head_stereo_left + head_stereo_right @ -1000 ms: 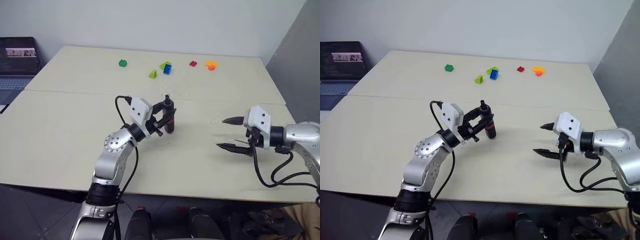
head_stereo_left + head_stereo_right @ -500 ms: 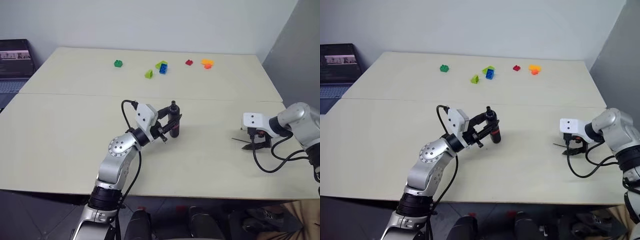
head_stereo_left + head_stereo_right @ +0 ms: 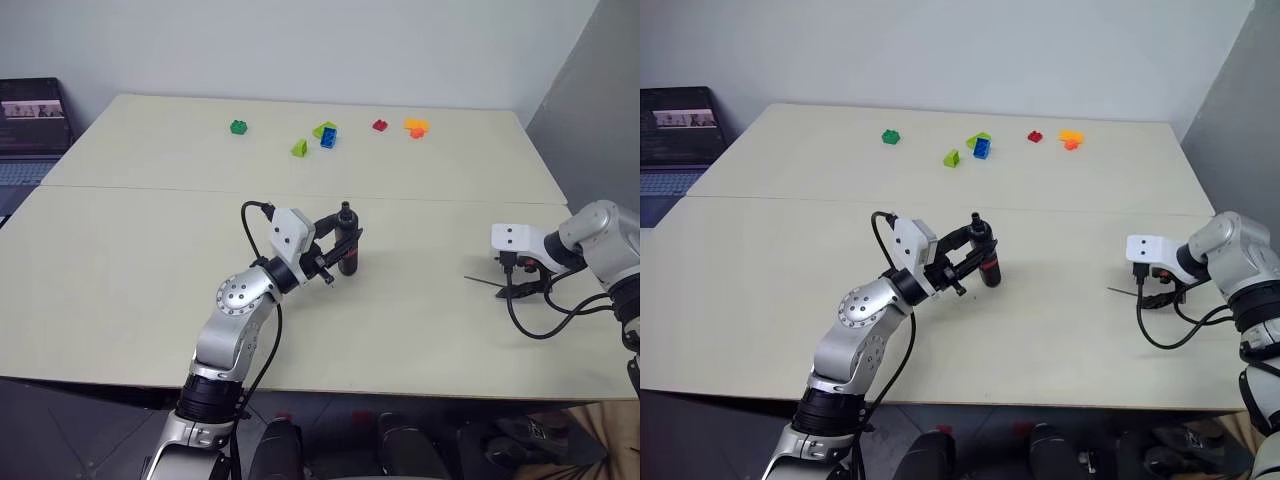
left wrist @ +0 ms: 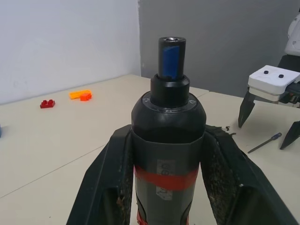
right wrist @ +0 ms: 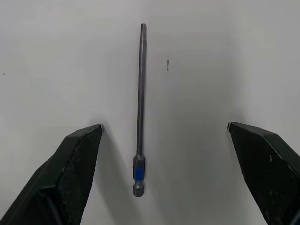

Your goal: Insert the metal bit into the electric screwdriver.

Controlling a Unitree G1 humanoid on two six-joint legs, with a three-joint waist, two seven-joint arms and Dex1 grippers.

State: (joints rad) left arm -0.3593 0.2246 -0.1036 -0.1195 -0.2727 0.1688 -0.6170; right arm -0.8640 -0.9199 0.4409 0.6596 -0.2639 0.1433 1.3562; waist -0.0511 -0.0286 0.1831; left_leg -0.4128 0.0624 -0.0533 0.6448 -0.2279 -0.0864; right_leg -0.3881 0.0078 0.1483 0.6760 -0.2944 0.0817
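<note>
My right gripper picks up the metal bit by its body near the bit's blue-banded stem (image 5: 139, 143) next, to fit the bit into the electric screwdriver.
My left gripper (image 3: 343, 238) is shut on the electric screwdriver (image 3: 347, 262), holding it upright just above the middle of the table. In the left wrist view the electric screwdriver (image 4: 168, 117) shows a dark body, a red band and a nose with a blue patch on its side, clamped between both fingers. The metal bit (image 5: 140, 93) lies flat on the table at the right, a thin grey rod with a blue band near one end. My right gripper (image 5: 165, 125) points steeply down over the bit, open, one finger on each side and neither touching it. The bit (image 3: 480, 282) pokes out leftward from under that gripper (image 3: 518, 288).
Several small coloured bricks (image 3: 327, 136) lie along the far side of the table. A laptop (image 3: 30, 130) sits off the far left corner. A seam (image 3: 150, 187) crosses the tabletop. The table's right edge (image 3: 560, 200) runs close behind my right arm.
My right gripper swung to the right, dropped and tipped from nearly level to pointing down over the bit. The left gripper moved a little to the right and toward the front with the screwdriver.
</note>
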